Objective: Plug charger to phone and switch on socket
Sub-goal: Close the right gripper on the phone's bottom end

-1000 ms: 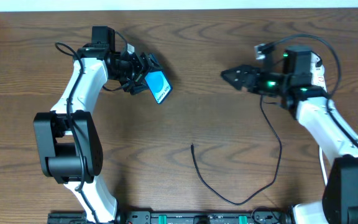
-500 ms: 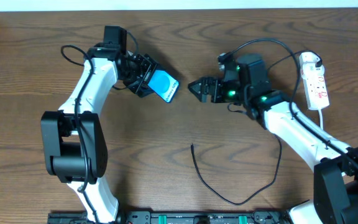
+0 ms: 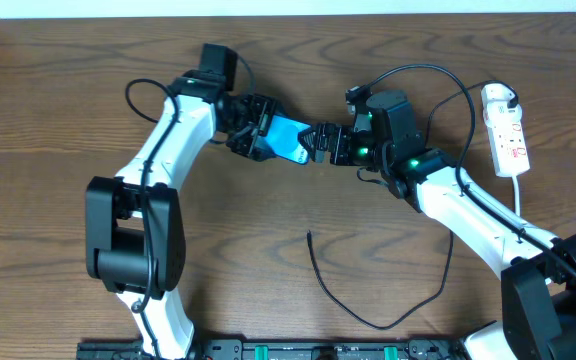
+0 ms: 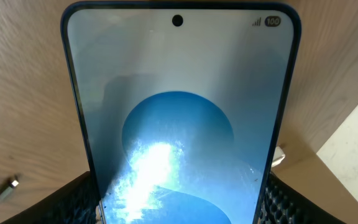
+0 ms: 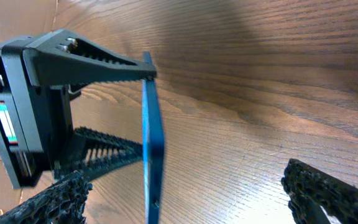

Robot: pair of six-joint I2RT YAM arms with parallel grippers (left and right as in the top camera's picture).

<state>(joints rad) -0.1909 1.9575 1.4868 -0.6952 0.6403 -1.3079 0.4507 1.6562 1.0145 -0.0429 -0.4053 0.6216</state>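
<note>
My right gripper will take hold of the phone by its loose end point(image 3: 301, 142) point(image 5: 153, 178), across its screen and back. My left gripper can then let go and grab the phone again for the charger.
My left gripper point(image 3: 265, 135) is shut on the phone point(image 3: 290, 141) and holds it above the table's middle, its blue screen filling the left wrist view point(image 4: 179, 112). My right gripper point(image 3: 324, 144) is open and empty at the phone's free end. In the right wrist view the phone point(image 5: 153, 155) is edge-on between my right fingers point(image 5: 185, 180). The charger cable point(image 3: 368, 322) lies in a loop on the table, with its plug tip point(image 3: 309, 236) free below the phone. The socket point(image 3: 505, 128) lies at the far right.
The socket's white cord point(image 3: 518, 215) runs down the right side behind my right arm. A thicker black robot cable point(image 3: 438, 75) arcs over the right wrist. The table's far edge point(image 3: 288, 14) is well behind both grippers.
My left arm has carried the phone right, toward the centre. My right gripper has swung left to the phone's end, and this uncovered the socket.
</note>
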